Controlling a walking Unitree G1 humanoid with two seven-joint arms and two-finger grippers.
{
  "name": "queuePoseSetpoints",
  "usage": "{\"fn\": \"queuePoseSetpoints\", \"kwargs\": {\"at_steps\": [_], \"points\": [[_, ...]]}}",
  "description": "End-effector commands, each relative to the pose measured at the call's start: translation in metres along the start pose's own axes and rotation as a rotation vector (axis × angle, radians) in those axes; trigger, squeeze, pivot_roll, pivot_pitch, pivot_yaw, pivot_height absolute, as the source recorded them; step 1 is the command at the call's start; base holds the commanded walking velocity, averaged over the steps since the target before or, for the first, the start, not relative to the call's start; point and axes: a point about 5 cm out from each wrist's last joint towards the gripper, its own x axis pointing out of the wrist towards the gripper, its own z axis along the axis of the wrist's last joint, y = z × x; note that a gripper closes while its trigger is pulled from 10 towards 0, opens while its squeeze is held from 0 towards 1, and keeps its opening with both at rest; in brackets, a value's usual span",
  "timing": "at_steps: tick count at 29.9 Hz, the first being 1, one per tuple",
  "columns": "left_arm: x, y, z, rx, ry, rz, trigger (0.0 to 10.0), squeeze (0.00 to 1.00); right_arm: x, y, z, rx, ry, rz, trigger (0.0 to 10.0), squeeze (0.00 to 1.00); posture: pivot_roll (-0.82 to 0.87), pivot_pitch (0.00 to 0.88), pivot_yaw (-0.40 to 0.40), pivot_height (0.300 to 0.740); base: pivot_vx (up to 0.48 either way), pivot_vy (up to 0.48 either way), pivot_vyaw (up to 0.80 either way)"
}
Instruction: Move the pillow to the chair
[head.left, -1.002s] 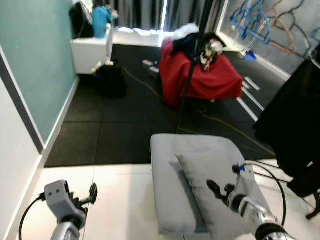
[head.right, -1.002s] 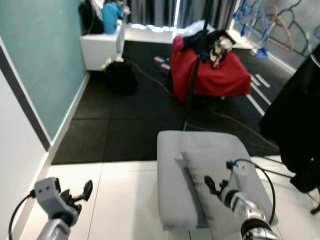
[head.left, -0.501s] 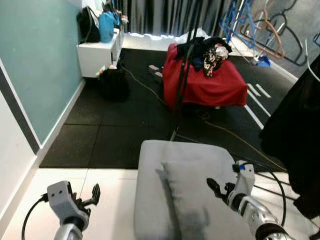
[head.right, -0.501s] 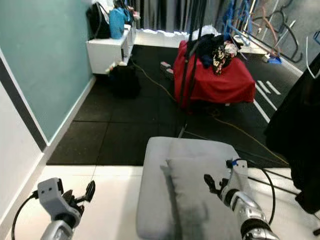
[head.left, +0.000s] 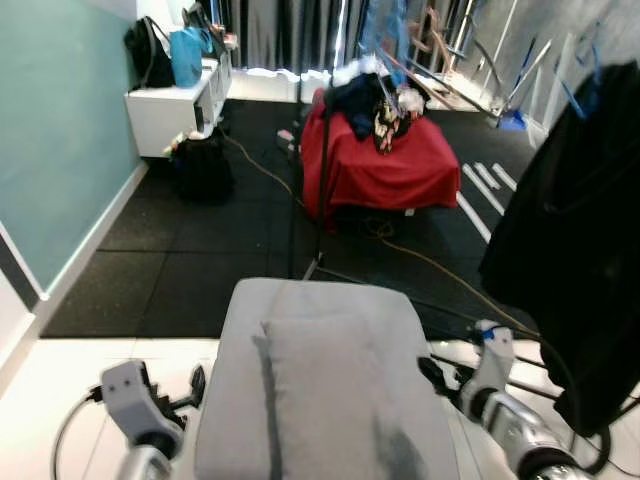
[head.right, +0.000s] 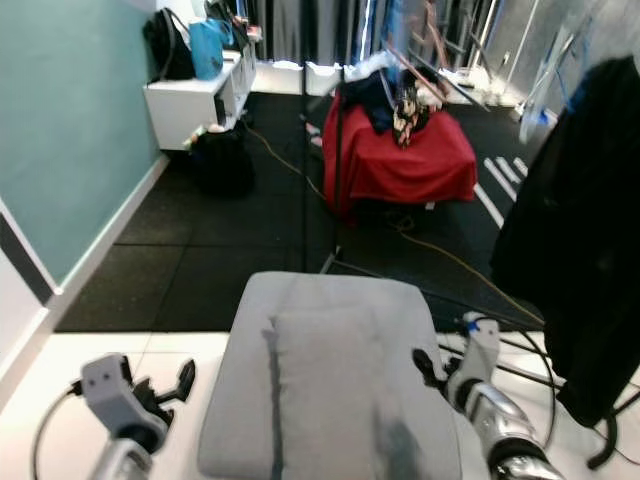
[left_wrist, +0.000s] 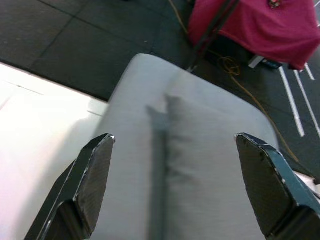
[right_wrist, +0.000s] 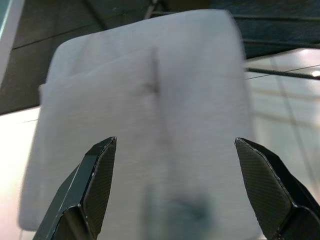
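Observation:
Next, my right gripper picks up the pillow by its thin side edge (head.left: 377, 400) (right_wrist: 166, 135), since the pillow's broad side spreads wider than my open fingers.
A grey pillow (head.left: 322, 385) lies on top of a larger grey cushion (head.left: 235, 330) right in front of me. My left gripper (head.left: 193, 384) is at the cushion's left edge, fingers open. My right gripper (head.left: 436, 374) is at its right edge, also open. In the left wrist view the left gripper (left_wrist: 180, 175) has its fingers (left_wrist: 94, 175) spread wide with the pillow (left_wrist: 210, 165) beyond them. The right gripper (right_wrist: 175, 185) shows the same in the right wrist view, with the pillow (right_wrist: 150, 130) between the tips. A red-draped seat (head.left: 375, 165) piled with clothes stands ahead on the black floor.
A black stand pole (head.left: 322, 170) rises between me and the red seat. A black garment (head.left: 570, 230) hangs close on the right. A yellow cable (head.left: 430, 265) runs across the floor. A white shelf (head.left: 170, 100) and a black bag (head.left: 200, 165) stand at the far left by the teal wall.
The whole view has swung, so the camera moved. The pillow and cushion now sit centred between both grippers; before, they lay under the right one and away from the left.

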Motion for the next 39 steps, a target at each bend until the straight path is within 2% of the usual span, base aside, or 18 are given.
{"fn": "queuePoseSetpoints", "kwargs": {"at_steps": [1,4,6,8,10,13,18,24,31,39], "points": [[-0.001,0.003,-0.002,-0.008,0.011,0.013,10.0,0.0,0.001,0.002,0.001,-0.003,0.007,0.005,10.0,0.0,-0.12,0.0,-0.091,0.74,0.0,0.0,0.0],[-0.001,0.004,-0.002,-0.013,0.011,0.016,10.0,0.0,0.001,0.001,0.001,-0.002,0.01,0.006,10.0,0.0,-0.12,0.0,-0.091,0.74,0.0,0.0,0.0],[-0.001,0.005,-0.001,-0.013,0.011,0.016,10.0,0.0,0.002,0.003,-0.003,-0.009,0.061,0.022,10.0,0.0,-0.11,0.0,-0.09,0.74,0.0,0.0,0.0],[-0.002,0.005,0.0,-0.003,0.012,0.015,10.0,0.0,0.003,0.004,-0.001,-0.01,0.066,0.03,10.0,0.0,-0.11,0.004,-0.087,0.735,0.0,0.0,0.0],[-0.002,0.007,0.003,0.053,0.009,0.018,10.0,0.0,0.005,0.006,0.007,0.029,0.037,0.025,10.0,0.0,-0.11,0.007,-0.086,0.725,0.0,0.0,0.0],[-0.002,0.008,0.006,0.074,0.002,0.016,10.0,0.0,0.006,0.007,0.013,0.047,0.018,0.031,10.0,0.0,-0.1,0.011,-0.086,0.72,0.0,0.0,0.0],[-0.001,0.013,0.02,0.118,-0.035,0.02,10.0,0.0,0.014,0.024,0.031,0.04,-0.02,0.105,10.0,0.0,-0.1,0.02,-0.084,0.7,0.0,0.0,0.0],[0.001,0.014,0.025,0.128,-0.043,0.026,10.0,0.0,0.018,0.037,0.03,0.022,-0.01,0.153,10.0,0.0,-0.1,0.025,-0.082,0.68,0.0,0.0,0.0],[0.002,0.011,0.03,0.154,-0.056,0.017,10.0,0.0,0.019,0.041,0.031,0.049,-0.008,0.178,10.0,0.0,-0.1,0.027,-0.083,0.655,0.0,0.0,0.0],[0.01,0.0,0.05,0.207,-0.109,-0.045,10.0,0.0,0.021,0.04,0.047,0.125,-0.028,0.148,10.0,0.0,-0.1,0.041,-0.087,0.625,0.0,0.0,0.0]]}}
